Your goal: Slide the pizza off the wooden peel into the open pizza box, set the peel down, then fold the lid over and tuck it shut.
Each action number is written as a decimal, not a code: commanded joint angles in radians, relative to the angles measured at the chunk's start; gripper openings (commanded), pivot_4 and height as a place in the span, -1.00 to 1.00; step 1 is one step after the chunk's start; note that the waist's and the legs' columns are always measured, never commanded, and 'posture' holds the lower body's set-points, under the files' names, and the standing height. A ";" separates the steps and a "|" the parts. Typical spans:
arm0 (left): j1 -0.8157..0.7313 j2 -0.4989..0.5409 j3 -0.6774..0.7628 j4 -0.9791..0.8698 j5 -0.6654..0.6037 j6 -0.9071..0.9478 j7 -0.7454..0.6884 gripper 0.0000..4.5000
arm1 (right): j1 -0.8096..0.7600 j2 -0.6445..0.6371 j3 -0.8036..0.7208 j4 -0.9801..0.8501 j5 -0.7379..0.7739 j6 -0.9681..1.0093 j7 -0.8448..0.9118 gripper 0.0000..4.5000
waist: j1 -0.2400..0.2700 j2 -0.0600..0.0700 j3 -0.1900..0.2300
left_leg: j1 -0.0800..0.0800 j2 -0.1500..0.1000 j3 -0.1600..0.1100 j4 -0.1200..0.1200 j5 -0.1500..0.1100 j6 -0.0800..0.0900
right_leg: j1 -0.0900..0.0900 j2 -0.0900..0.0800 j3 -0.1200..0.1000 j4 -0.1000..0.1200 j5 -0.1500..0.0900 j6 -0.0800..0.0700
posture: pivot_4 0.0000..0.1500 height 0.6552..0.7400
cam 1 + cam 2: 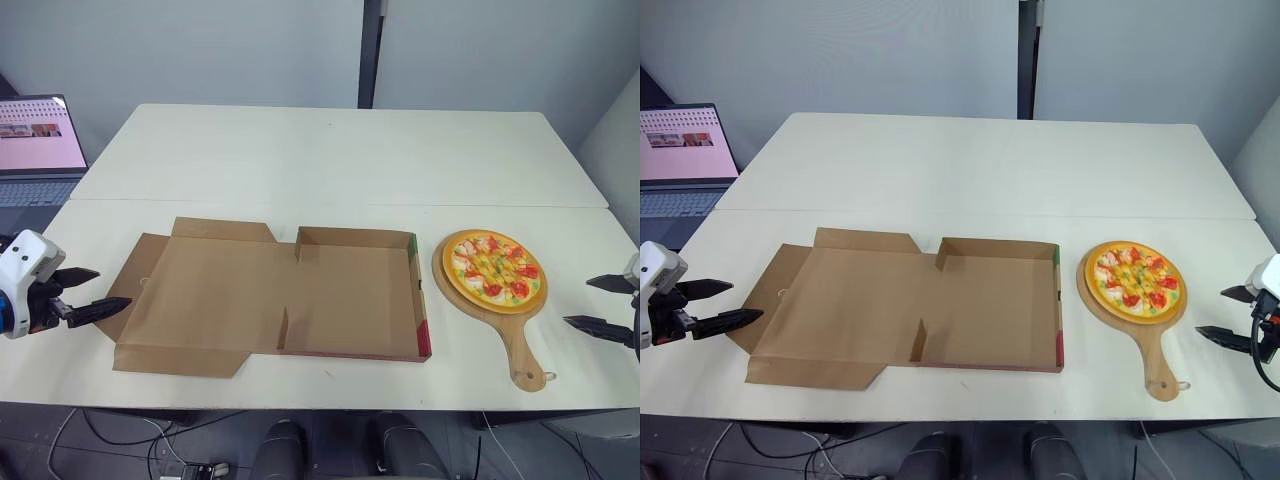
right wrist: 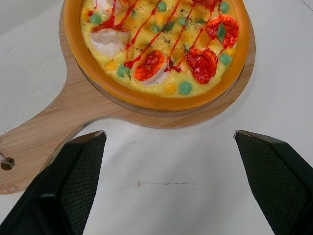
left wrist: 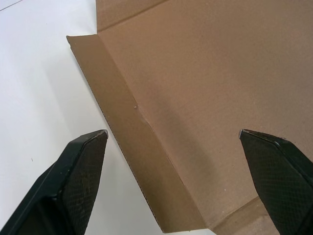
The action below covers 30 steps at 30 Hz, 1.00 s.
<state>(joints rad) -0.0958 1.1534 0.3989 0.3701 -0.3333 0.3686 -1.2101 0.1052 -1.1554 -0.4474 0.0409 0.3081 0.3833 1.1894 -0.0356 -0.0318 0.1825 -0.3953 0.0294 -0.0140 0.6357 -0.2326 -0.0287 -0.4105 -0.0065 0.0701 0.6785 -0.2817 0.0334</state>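
Note:
The wooden peel needs to be held by its handle (image 1: 518,352) next, with my right gripper. Then the pizza can slide into the open pizza box (image 1: 355,298).
A toy pizza (image 1: 494,267) with red and green toppings lies on a round wooden peel (image 1: 522,344) at the right of the white table, its handle toward the front edge. The open brown pizza box (image 1: 355,298) lies flat in the middle, its lid (image 1: 205,293) spread out to the left. My left gripper (image 1: 88,292) hangs open just left of the lid's edge, nothing between its fingers. My right gripper (image 1: 600,303) is open to the right of the peel, apart from it. In the right wrist view the pizza (image 2: 161,46) lies just beyond the fingers (image 2: 73,181).
An open laptop (image 1: 35,145) with a pink screen stands off the table's far left. A seam (image 1: 340,203) runs across the table behind the box. The table's front edge (image 1: 330,405) is close below the box and the peel handle.

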 commanded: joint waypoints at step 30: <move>-0.135 -0.068 -0.103 -0.227 -0.087 -0.029 -0.126 0.99 | 0.105 0.078 -0.158 -0.145 0.018 0.018 -0.079 1.00 | 0.004 0.000 0.000 | -0.002 0.000 -0.002 0.006 0.000 0.000 | 0.002 0.003 0.001 0.002 0.001 0.001 | 1.00 0.78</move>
<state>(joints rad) -0.2000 1.0909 0.3048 0.2380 -0.3769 0.3120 -1.3283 0.1982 -1.0757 -0.5581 -0.0564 0.3178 0.3905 1.1102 -0.0311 -0.0319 0.1822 -0.3977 0.0295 -0.0169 0.6427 -0.2327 -0.0287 -0.4085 -0.0033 0.0705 0.6801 -0.2805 0.0351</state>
